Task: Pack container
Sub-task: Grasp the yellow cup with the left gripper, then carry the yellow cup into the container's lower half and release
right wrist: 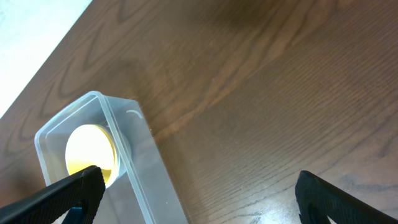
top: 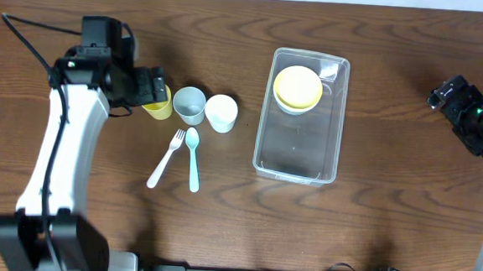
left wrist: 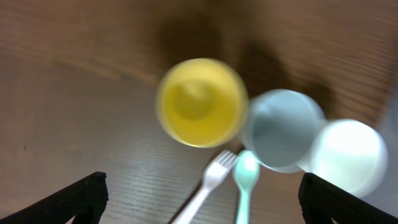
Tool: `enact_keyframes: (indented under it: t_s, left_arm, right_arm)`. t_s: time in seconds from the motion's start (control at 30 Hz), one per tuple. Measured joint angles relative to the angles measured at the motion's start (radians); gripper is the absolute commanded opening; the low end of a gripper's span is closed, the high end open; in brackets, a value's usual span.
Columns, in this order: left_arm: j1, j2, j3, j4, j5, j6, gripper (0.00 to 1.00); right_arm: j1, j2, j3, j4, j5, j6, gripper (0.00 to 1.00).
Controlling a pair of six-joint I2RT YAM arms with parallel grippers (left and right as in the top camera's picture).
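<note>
My left gripper grabs the yellow cup by the side at its open rim (top: 150,105) next, leaving its base free to stand upright in the clear container (top: 297,160).
The clear plastic container (top: 297,160) stands right of centre with a yellow bowl (top: 298,87) at its far end; both show in the right wrist view (right wrist: 140,180) (right wrist: 90,149). A yellow cup (top: 160,105) (left wrist: 200,102), a light blue cup (top: 189,104) (left wrist: 285,129) and a white cup (top: 221,112) (left wrist: 349,154) stand in a row. A white fork (top: 166,158) (left wrist: 208,185) and a teal spoon (top: 193,156) (left wrist: 245,180) lie below them. My left gripper (left wrist: 202,202) is open above the yellow cup. My right gripper (right wrist: 199,196) is open at the far right, empty.
Bare wooden table (top: 388,203) lies between the container and the right arm (top: 478,112). The left arm (top: 65,133) runs down the left side. The table's far edge (right wrist: 43,56) shows in the right wrist view.
</note>
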Motion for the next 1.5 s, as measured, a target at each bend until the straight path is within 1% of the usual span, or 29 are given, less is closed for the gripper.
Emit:
enact_keyframes:
  t_s: [0.13, 0.23, 0.27, 0.3, 0.33, 0.4, 0.47, 0.63, 0.73, 0.87, 0.97, 1.03, 1.1, 1.2, 1.27, 1.37, 1.5]
  left_arm:
    - [0.063, 0.098, 0.000, 0.005, -0.004, -0.045, 0.98]
    - [0.078, 0.172, 0.000, 0.027, 0.004, -0.041, 0.98]
    - [0.078, 0.196, 0.000, 0.038, 0.012, -0.037, 0.97]
    - [0.076, 0.217, 0.000, 0.045, 0.016, -0.035, 0.87]
    - [0.075, 0.245, 0.000, 0.052, 0.019, -0.036, 0.70]
    - [0.072, 0.284, 0.000, 0.060, 0.023, -0.021, 0.32]
    - [0.071, 0.315, 0.000, 0.066, 0.029, -0.018, 0.06]
    - [0.086, 0.322, 0.000, 0.063, 0.034, -0.025, 0.06]
    - [0.110, 0.294, 0.010, 0.015, 0.042, -0.040, 0.06]
    - [0.112, 0.180, 0.061, -0.078, 0.103, -0.015, 0.06]
    - [0.042, 0.037, 0.138, -0.122, 0.149, 0.018, 0.06]
    - [-0.055, -0.063, 0.172, -0.125, 0.167, 0.045, 0.06]
    - [-0.182, -0.143, 0.189, -0.124, 0.181, 0.073, 0.06]
    - [-0.378, -0.192, 0.195, -0.114, 0.188, 0.105, 0.06]
    - [-0.496, -0.178, 0.193, -0.084, 0.160, 0.118, 0.06]
    - [-0.651, -0.102, 0.192, -0.018, 0.100, 0.134, 0.06]
    - [-0.766, 0.034, 0.185, 0.057, 0.034, 0.145, 0.06]
  right_arm:
    - [0.000, 0.000, 0.000, 0.000, 0.000, 0.000, 0.99]
    - [0.000, 0.000, 0.000, 0.000, 0.000, 0.000, 0.99]
    - [0.000, 0.000, 0.000, 0.000, 0.000, 0.000, 0.99]
    - [0.000, 0.000, 0.000, 0.000, 0.000, 0.000, 0.99]
    - [0.000, 0.000, 0.000, 0.000, 0.000, 0.000, 0.99]
    - [0.000, 0.000, 0.000, 0.000, 0.000, 0.000, 0.99]
    - [0.000, 0.000, 0.000, 0.000, 0.000, 0.000, 0.99]
    - [0.000, 0.000, 0.000, 0.000, 0.000, 0.000, 0.99]
    - [0.000, 0.000, 0.000, 0.000, 0.000, 0.000, 0.99]
    - [0.000, 0.000, 0.000, 0.000, 0.000, 0.000, 0.99]
    - [0.000, 0.000, 0.000, 0.000, 0.000, 0.000, 0.99]
    - [0.000, 0.000, 0.000, 0.000, 0.000, 0.000, 0.99]
    - [0.000, 0.000, 0.000, 0.000, 0.000, 0.000, 0.99]
    - [0.000, 0.000, 0.000, 0.000, 0.000, 0.000, 0.99]
    - [0.000, 0.000, 0.000, 0.000, 0.000, 0.000, 0.99]
    - [0.000, 0.000, 0.000, 0.000, 0.000, 0.000, 0.99]
    - [0.000, 0.000, 0.000, 0.000, 0.000, 0.000, 0.99]
